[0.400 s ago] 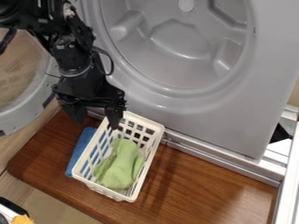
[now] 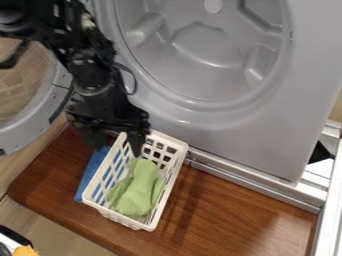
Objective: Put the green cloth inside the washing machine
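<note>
My gripper grips the green cloth (image 2: pixel 139 189) by its crumpled middle next, to put the cloth inside the washing machine.
The black gripper (image 2: pixel 117 146) hangs over the upper left end of the white basket (image 2: pixel 171 176), its two fingers spread apart with nothing between them. Below it, the green cloth (image 2: pixel 139 189) lies crumpled inside the basket, apart from the fingers. The grey washing machine (image 2: pixel 257 137) stands behind the basket, and its round drum opening shows at the top.
The machine's round door (image 2: pixel 35 124) is swung out at the left. A blue cloth (image 2: pixel 91 172) lies beside the basket's left side on the brown wooden board (image 2: pixel 230 207). A metal rail (image 2: pixel 248 183) runs along the machine's base.
The gripper has moved slightly down and to the right, nearer the green cloth. Basket and cloths have stayed in place.
</note>
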Motion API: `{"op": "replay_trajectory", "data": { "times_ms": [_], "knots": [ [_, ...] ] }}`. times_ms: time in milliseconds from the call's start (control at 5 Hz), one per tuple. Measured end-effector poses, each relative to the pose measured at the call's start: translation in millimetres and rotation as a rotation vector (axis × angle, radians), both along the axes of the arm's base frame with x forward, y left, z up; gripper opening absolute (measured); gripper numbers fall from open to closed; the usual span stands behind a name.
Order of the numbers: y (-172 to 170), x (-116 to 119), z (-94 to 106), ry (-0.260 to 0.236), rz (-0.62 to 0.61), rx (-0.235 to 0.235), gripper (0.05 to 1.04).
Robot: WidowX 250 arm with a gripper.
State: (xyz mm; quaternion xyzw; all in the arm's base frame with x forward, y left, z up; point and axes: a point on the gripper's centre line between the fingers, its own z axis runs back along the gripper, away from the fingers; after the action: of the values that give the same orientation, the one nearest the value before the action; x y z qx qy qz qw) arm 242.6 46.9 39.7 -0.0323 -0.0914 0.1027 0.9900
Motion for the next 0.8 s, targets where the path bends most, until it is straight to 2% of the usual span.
{"op": "replay_trajectory", "data": {
  "times_ms": [200, 800],
  "knots": [
    [-3, -3, -16.1, 0.057, -0.019, 0.006, 1.0],
    [-3, -3, -58.2, 0.112, -0.004, -0.004, 0.999]
  ]
}}
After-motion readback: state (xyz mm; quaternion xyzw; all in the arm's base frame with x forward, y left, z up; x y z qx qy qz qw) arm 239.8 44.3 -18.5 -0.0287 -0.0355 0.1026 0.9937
